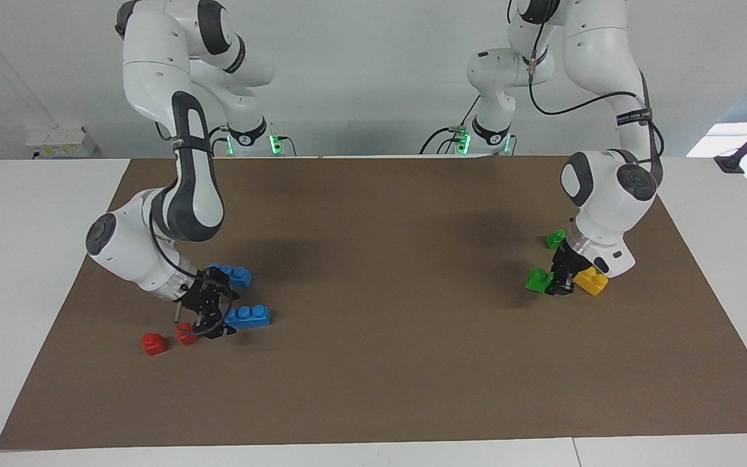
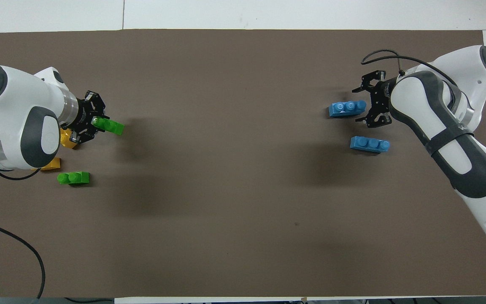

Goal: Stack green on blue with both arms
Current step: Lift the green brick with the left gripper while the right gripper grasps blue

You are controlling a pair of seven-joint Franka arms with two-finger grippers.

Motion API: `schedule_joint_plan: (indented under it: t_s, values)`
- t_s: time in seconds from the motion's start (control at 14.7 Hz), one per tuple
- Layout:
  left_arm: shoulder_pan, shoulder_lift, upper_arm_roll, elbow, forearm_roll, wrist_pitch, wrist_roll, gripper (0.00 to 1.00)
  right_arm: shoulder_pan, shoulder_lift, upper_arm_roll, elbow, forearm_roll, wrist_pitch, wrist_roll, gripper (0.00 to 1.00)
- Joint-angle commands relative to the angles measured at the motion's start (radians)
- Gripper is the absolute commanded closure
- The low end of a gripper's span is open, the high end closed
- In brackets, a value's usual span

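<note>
I will next grab the long blue brick by its end [image 2: 361,106] with my right gripper. It will be the base to stack the green brick [image 2: 109,126] on.
Two long blue bricks lie at the right arm's end of the table. My right gripper [image 1: 216,326] [image 2: 359,105] is down at the table, open, with its fingers on either side of one end of the blue brick [image 1: 248,316] [image 2: 346,108] farther from the robots. The other blue brick [image 1: 236,275] [image 2: 369,144] lies nearer to them. At the left arm's end, my left gripper [image 1: 559,285] [image 2: 94,122] is low at one end of a green brick [image 1: 538,279] [image 2: 111,126]. A second green brick [image 1: 556,239] [image 2: 73,177] lies nearer to the robots.
Two small red bricks [image 1: 154,343] [image 1: 185,335] lie beside the right gripper, toward the table's end. A yellow brick [image 1: 591,281] [image 2: 68,139] sits right beside the left gripper. Another yellow brick [image 2: 51,164] lies partly under the left arm. A brown mat [image 1: 380,292] covers the table.
</note>
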Motion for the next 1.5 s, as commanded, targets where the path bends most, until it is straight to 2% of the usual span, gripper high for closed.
schedule_joint_plan:
  t_s: [0.0,0.27,0.61,0.95,1.09,1.16,1.43]
  values:
    - [-0.080,-0.019,0.014,0.100,-0.005,-0.176,-0.108,1.00,0.004,0.004,0.001,-0.007,0.024,0.022,-0.014,0.07]
    - [-0.166,-0.078,0.014,0.117,-0.002,-0.222,-0.364,1.00,0.004,0.005,0.001,-0.007,0.024,0.023,-0.015,0.07]
    - [-0.272,-0.106,0.011,0.122,0.019,-0.230,-0.658,1.00,-0.004,0.014,0.001,-0.008,0.024,0.037,-0.025,0.07]
    - [-0.309,-0.108,0.001,0.151,0.021,-0.234,-0.680,1.00,-0.017,0.020,0.001,-0.008,0.024,0.037,-0.054,0.07]
    - [-0.312,-0.109,-0.005,0.151,0.019,-0.234,-0.690,1.00,-0.017,0.020,0.001,-0.010,0.024,0.037,-0.058,0.10]
    - [-0.321,-0.109,-0.004,0.149,0.019,-0.234,-0.690,1.00,-0.017,0.020,0.001,-0.010,0.024,0.037,-0.063,0.16]
    - [-0.327,-0.114,-0.004,0.146,0.021,-0.237,-0.716,1.00,-0.030,0.019,0.001,-0.014,0.024,0.034,-0.141,0.69]
